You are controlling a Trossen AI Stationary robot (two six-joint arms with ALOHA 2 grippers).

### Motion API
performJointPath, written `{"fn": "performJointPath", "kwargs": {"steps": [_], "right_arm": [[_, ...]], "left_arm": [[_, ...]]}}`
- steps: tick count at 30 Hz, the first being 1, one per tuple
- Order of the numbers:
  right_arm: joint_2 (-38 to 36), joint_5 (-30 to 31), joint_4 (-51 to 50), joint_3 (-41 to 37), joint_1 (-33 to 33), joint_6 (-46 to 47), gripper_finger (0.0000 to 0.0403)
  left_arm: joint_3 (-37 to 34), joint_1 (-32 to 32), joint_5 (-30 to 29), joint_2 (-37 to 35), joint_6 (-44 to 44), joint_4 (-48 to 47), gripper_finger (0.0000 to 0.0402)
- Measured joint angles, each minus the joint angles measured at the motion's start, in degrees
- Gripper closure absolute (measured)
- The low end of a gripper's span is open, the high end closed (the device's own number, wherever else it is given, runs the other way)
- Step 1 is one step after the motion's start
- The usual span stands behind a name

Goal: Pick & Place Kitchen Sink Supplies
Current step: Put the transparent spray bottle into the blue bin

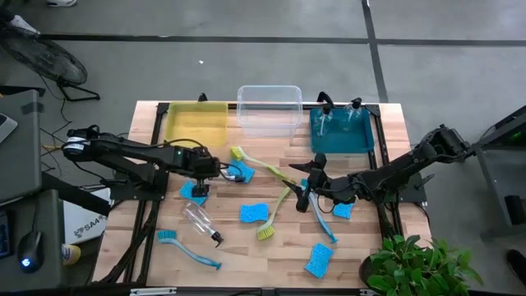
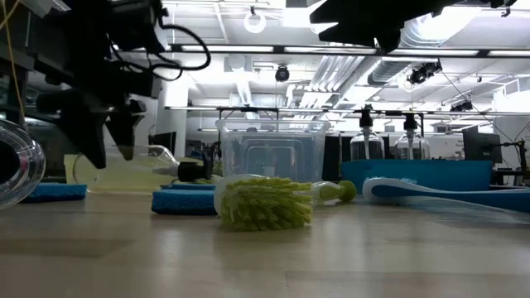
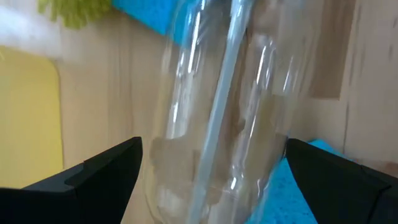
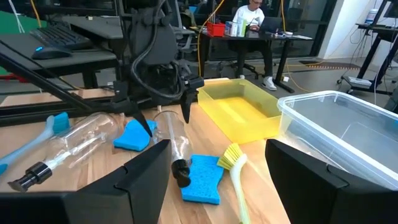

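My left gripper's fingers are above the clear bottle's body, so my left gripper moves down next, before it closes on the bottle.
A clear spray bottle [image 3: 217, 112] with a black nozzle [image 4: 180, 172] lies on its side on the table. My left gripper [image 3: 214, 155] is open, and its fingers stand on either side of the bottle's base end [image 4: 165, 119] without plainly touching it. The same gripper shows in the high view [image 1: 202, 174]. A second spray bottle [image 1: 200, 220] lies nearer the near edge. My right gripper [image 1: 308, 182] is open and hovers over the head end of a blue brush [image 1: 322, 220], beside the handle end of a yellow-green brush [image 1: 275, 215]. Several blue sponges [image 1: 255, 214] lie scattered about.
Yellow bin [image 1: 197, 123], clear bin [image 1: 269, 109] and teal bin [image 1: 341, 141] line the far edge; two spray bottles stand in the teal one. Another yellow-green brush [image 1: 251, 160] and a blue brush [image 1: 189, 251] lie on the table. A potted plant [image 1: 415, 267] is at the near right corner.
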Motion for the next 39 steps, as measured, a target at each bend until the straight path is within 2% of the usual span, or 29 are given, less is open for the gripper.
{"fn": "performJointPath", "kwargs": {"steps": [12, 16, 21, 26, 39], "right_arm": [[0.0, 0.0, 0.0, 0.0, 0.0, 0.0, 0.0148], [0.0, 0.0, 0.0, 0.0, 0.0, 0.0, 0.0148], [0.0, 0.2, -0.1, 0.0, 0.0, 0.0, 0.0148], [0.0, 0.2, -0.4, 0.0, 0.0, 0.2, 0.0148], [0.0, -0.2, -0.4, 0.0, 0.0, 1.0, 0.0149]], "left_arm": [[-2.1, 0.0, 0.0, 1.1, 2.4, 4.5, 0.0011], [-2.2, 0.0, 0.3, 4.0, 2.4, 3.9, 0.0013], [-2.1, 0.0, 1.3, 8.4, 1.4, 5.1, 0.0048], [-1.8, 0.0, 0.7, 9.7, 0.5, 5.6, 0.0089], [1.2, 0.0, 0.2, 8.9, -0.5, 5.5, 0.0091]]}}
